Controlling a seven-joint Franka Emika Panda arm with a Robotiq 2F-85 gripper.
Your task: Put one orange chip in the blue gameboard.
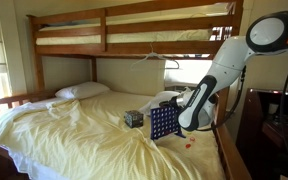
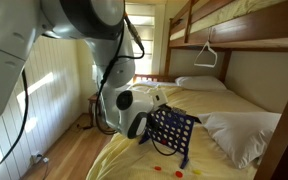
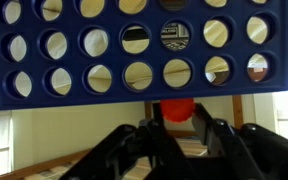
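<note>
The orange chip is at the board's top edge, lined up with a column of holes, so my gripper should open.
The blue gameboard (image 1: 164,122) stands upright on the yellow bed sheet; it also shows in an exterior view (image 2: 170,131) and fills the top of the wrist view (image 3: 134,50). My gripper (image 3: 178,122) is shut on a red chip (image 3: 177,108), held right against the board's edge in the wrist view. In both exterior views the gripper (image 1: 184,106) (image 2: 144,112) is at the board's top edge. A few loose red chips (image 2: 176,172) lie on the sheet beside the board (image 1: 190,143).
A small dark patterned cube (image 1: 133,118) sits on the bed near the board. A white pillow (image 1: 82,91) lies at the head, another (image 2: 240,133) beside the board. The wooden bunk frame (image 1: 134,40) and a hanger (image 2: 207,56) are overhead.
</note>
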